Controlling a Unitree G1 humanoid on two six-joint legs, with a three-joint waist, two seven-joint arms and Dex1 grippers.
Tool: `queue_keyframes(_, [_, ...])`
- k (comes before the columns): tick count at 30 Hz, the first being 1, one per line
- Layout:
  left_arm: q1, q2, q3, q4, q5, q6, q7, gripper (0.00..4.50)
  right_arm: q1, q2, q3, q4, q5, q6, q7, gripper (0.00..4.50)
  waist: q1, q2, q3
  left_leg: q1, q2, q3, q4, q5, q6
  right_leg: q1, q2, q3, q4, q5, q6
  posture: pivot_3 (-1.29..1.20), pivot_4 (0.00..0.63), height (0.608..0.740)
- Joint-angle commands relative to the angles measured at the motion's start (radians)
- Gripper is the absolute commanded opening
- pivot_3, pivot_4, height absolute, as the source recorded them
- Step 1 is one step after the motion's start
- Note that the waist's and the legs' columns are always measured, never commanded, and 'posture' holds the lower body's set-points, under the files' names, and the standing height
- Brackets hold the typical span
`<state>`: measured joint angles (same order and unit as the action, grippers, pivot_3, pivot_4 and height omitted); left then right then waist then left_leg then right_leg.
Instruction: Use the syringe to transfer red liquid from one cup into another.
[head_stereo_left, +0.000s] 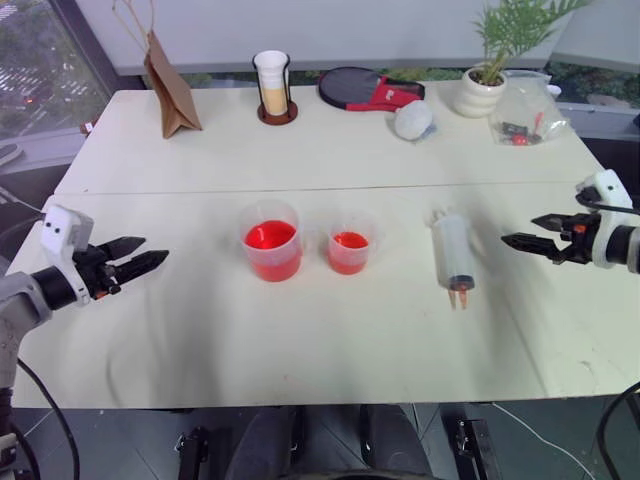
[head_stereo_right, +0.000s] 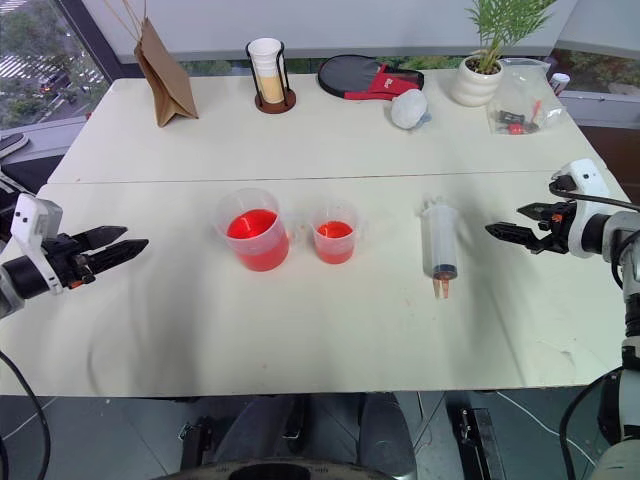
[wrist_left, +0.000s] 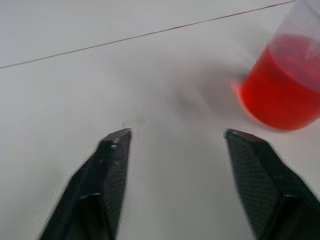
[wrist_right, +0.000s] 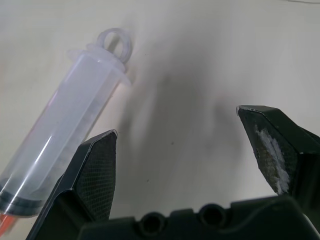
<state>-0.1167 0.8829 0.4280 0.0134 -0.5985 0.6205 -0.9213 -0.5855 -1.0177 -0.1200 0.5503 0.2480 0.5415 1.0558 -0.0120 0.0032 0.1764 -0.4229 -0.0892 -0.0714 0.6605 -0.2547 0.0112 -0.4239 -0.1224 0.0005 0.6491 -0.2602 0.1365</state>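
Note:
My right gripper needs to grab the syringe by the middle of its body (head_stereo_left: 456, 246) next, because the syringe is long from its ring to its orange tip (head_stereo_left: 458, 298).
The syringe (head_stereo_left: 453, 254) lies flat on the white table, its orange tip toward the near edge; its barrel (wrist_right: 65, 135) also shows in the right wrist view. To its left stand the larger cup (head_stereo_left: 271, 240) and the smaller cup (head_stereo_left: 349, 242), both holding red liquid (head_stereo_left: 270, 237). My right gripper (head_stereo_left: 520, 240) hovers open a short way right of the syringe, nothing between its fingers. Well left of the larger cup (wrist_left: 285, 80), my left gripper (head_stereo_left: 148, 256) is open and empty.
At the back of the table (head_stereo_left: 330, 330) are a brown paper bag (head_stereo_left: 170, 90), a cup holder with stacked cups (head_stereo_left: 273, 86), a table-tennis paddle (head_stereo_left: 365, 90), a white ball (head_stereo_left: 412, 120), a potted plant (head_stereo_left: 485, 80) and a clear plastic bag (head_stereo_left: 525, 112).

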Motion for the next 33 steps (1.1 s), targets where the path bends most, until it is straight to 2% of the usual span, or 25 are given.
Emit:
queue_keyframes(1, [-0.029,0.004,0.022,0.014,-0.002,-0.031,-0.012,4.48,-0.059,-0.006,-0.01,0.032,-0.023,-0.05,-0.02,4.39,-0.001,0.0,0.0,0.0,0.0,0.0,0.0,0.0,0.0,0.0,0.0,0.0,0.0,0.0,0.0,0.0,0.15,0.739])
queue_keyframes(6, [-0.065,0.015,0.006,0.062,0.014,-0.062,-0.032,4.48,-0.115,-0.009,-0.013,0.09,-0.055,-0.066,-0.056,4.39,-0.001,0.0,0.0,0.0,0.0,0.0,0.0,0.0,0.0,0.0,0.0,0.0,0.0,0.0,0.0,0.0,0.15,0.739])
queue_keyframes(8, [-0.094,0.043,-0.002,0.07,0.009,-0.068,-0.073,4.48,-0.181,-0.019,0.012,0.055,-0.052,0.087,-0.053,4.39,-0.002,0.0,0.0,0.0,0.0,0.0,0.0,0.0,0.0,0.0,0.0,0.0,0.0,0.0,0.0,0.0,0.15,0.739])
queue_keyframes(11, [-0.144,0.104,-0.021,0.019,-0.019,-0.024,-0.135,4.48,-0.271,-0.043,0.091,-0.054,-0.019,0.341,0.036,4.39,-0.004,0.0,0.0,-0.002,0.001,0.0,0.0,0.0,-0.001,-0.003,0.0,0.0,0.0,0.0,0.0,0.0,0.15,0.739])
queue_keyframes(14, [-0.181,0.164,-0.057,-0.095,-0.057,0.029,-0.193,4.48,-0.321,-0.104,0.24,-0.21,0.029,0.603,0.173,4.39,-0.003,0.0,0.0,-0.003,0.001,0.0,-0.001,0.0,0.0,-0.004,0.0,0.0,0.0,0.0,0.0,0.0,0.15,0.739])
queue_keyframes(17, [-0.213,0.182,-0.097,-0.188,-0.082,0.06,-0.209,4.48,-0.354,-0.135,0.356,-0.289,0.069,0.746,0.251,4.39,0.0,0.001,0.001,-0.003,0.0,0.0,-0.002,-0.001,0.001,-0.003,-0.001,0.0,-0.001,0.0,0.0,0.0,0.15,0.739])
queue_keyframes(21, [-0.255,0.181,-0.158,-0.286,-0.088,0.068,-0.218,4.48,-0.425,-0.057,0.456,-0.217,0.033,0.822,0.196,4.39,-0.002,0.0,0.001,-0.003,-0.001,0.001,-0.001,-0.001,0.001,-0.003,-0.002,0.0,-0.002,0.0,0.0,0.0,0.15,0.739])
queue_keyframes(28, [-0.25,0.188,-0.191,-0.418,-0.098,0.092,-0.203,4.48,-0.507,0.114,0.455,0.022,0.01,0.891,0.057,4.39,-0.003,0.0,0.001,-0.003,0.0,0.001,-0.002,0.004,-0.006,-0.004,-0.001,0.0,-0.001,0.0,0.0,0.0,0.15,0.739])
queue_keyframes(32, [-0.241,0.159,-0.197,-0.446,-0.106,0.1,-0.168,4.48,-0.545,0.199,0.471,0.131,-0.035,0.842,-0.016,4.39,-0.004,0.0,0.001,-0.003,-0.001,0.001,-0.002,0.004,-0.006,-0.004,-0.001,0.0,-0.001,0.0,0.0,0.0,0.15,0.739])
queue_keyframes(33, [-0.233,0.152,-0.202,-0.449,-0.1,0.096,-0.161,4.5,-0.551,0.219,0.475,0.156,-0.052,0.82,-0.039,4.16,-0.004,0.0,0.001,-0.003,-0.001,0.001,-0.002,0.004,-0.006,-0.004,-0.001,0.0,-0.001,0.0,0.0,0.0,0.15,0.739])
